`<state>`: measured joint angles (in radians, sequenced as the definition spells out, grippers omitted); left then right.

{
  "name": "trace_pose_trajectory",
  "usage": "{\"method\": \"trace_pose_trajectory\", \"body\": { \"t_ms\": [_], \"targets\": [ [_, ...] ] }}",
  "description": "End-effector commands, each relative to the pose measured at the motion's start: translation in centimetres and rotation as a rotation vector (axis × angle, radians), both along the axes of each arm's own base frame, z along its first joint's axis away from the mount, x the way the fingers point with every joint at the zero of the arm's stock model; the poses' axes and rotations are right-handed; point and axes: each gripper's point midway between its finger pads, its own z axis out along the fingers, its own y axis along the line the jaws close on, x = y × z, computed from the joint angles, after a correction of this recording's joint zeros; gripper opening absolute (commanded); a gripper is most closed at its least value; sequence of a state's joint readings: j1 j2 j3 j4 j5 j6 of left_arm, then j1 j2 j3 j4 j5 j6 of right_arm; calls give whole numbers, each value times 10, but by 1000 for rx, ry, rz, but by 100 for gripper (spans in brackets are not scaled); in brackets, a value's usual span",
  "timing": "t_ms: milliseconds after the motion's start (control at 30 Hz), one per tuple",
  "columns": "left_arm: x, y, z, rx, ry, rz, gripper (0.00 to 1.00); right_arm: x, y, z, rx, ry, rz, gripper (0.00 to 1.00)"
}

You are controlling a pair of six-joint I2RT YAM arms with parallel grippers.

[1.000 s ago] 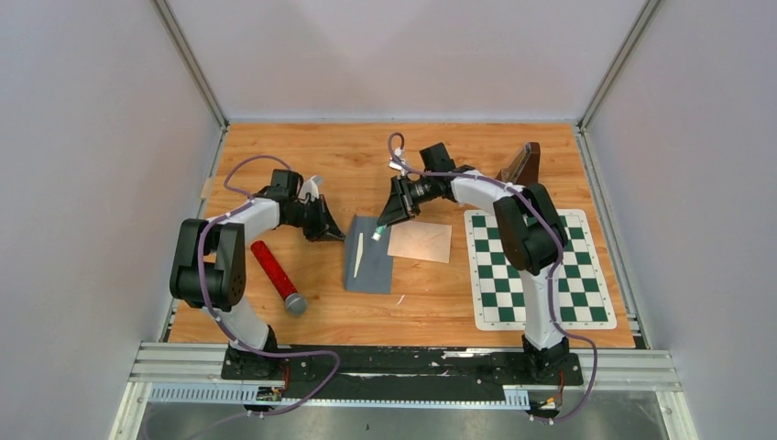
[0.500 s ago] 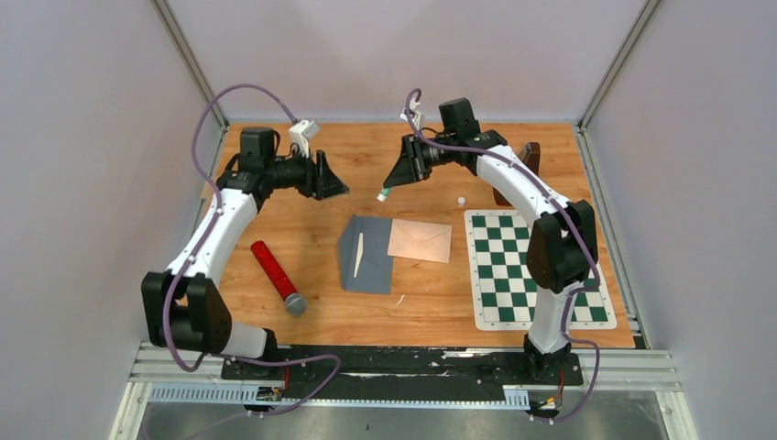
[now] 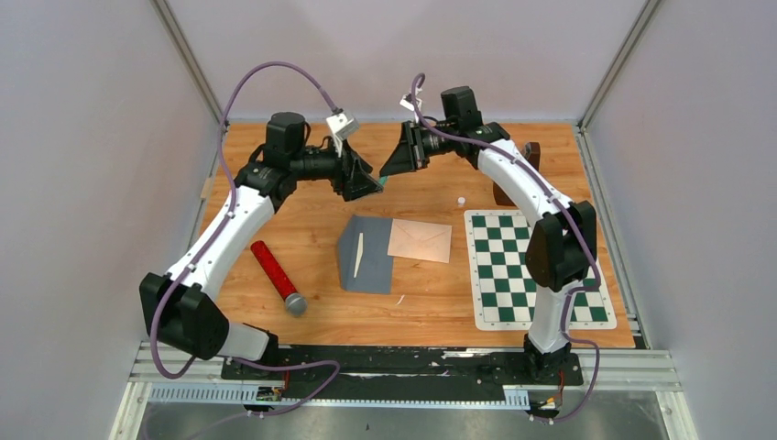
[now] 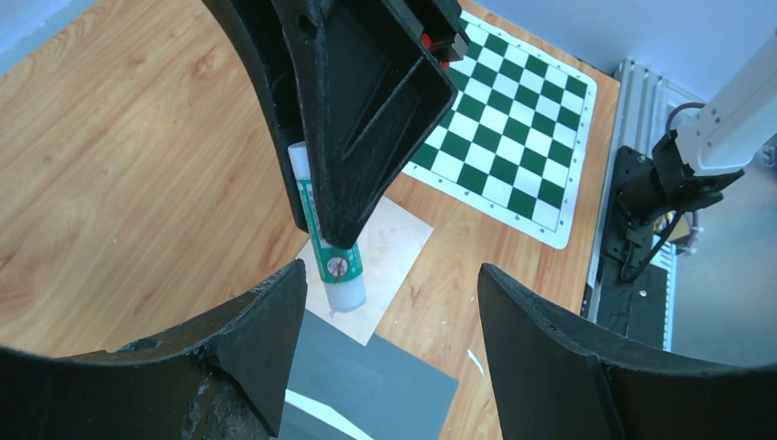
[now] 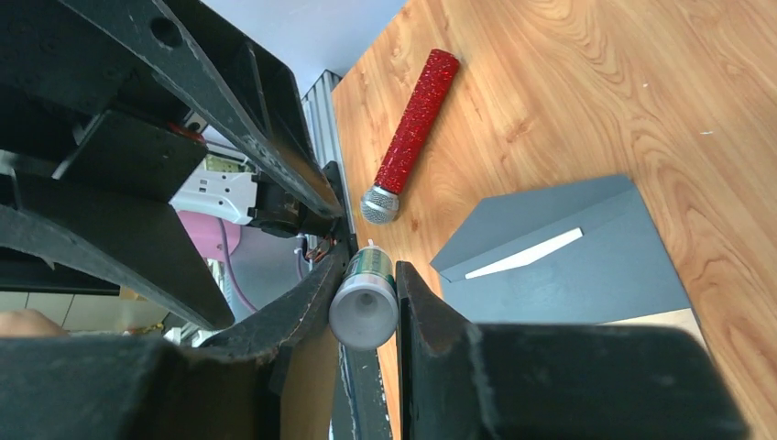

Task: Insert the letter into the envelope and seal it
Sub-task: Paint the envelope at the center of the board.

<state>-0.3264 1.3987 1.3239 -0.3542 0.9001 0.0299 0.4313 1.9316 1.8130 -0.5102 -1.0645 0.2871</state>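
The left gripper should next grab across the glue stick's green body point(image 3: 382, 181) point(image 4: 336, 257). The glue stick's open tip should stay free, so it can seal the envelope.
A grey envelope point(image 3: 368, 257) lies flat mid-table, its flap open to the left with a white strip on it. A tan letter point(image 3: 421, 242) rests against its right end, outside it. Above them my right gripper point(image 3: 392, 170) is shut on a green-and-white glue stick point(image 5: 365, 298), open tip pointing down. My left gripper point(image 3: 366, 181) hangs right beside it, open and empty. In the left wrist view its gripper point(image 4: 390, 271) frames the glue stick point(image 4: 332, 266), the letter point(image 4: 394, 247) and the envelope point(image 4: 385, 390). The right wrist view shows the envelope point(image 5: 586, 266) past its gripper point(image 5: 371, 268).
A red microphone point(image 3: 278, 277) lies left of the envelope. A green-and-white chessboard mat point(image 3: 536, 268) covers the right side. A small white cap point(image 3: 461, 199) sits near its far corner, with a brown object point(image 3: 520, 167) behind it.
Both arms have risen off the table. The left gripper opened and swung right, up to the right gripper. The right gripper lifted the glue stick away from the envelope.
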Motion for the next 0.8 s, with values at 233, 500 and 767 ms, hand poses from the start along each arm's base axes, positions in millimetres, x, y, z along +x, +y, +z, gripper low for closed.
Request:
{"method": "trace_pose_trajectory", "body": {
  "t_ms": [233, 500, 767],
  "targets": [
    [17, -14, 6, 31, -22, 20, 71, -33, 9, 28, 68, -61, 94, 1],
    [7, -14, -7, 78, -1, -39, 73, -36, 5, 34, 69, -81, 78, 1],
    [-12, -18, -17, 71, 69, -145, 68, -36, 3, 42, 92, -69, 85, 1]
  ]
}}
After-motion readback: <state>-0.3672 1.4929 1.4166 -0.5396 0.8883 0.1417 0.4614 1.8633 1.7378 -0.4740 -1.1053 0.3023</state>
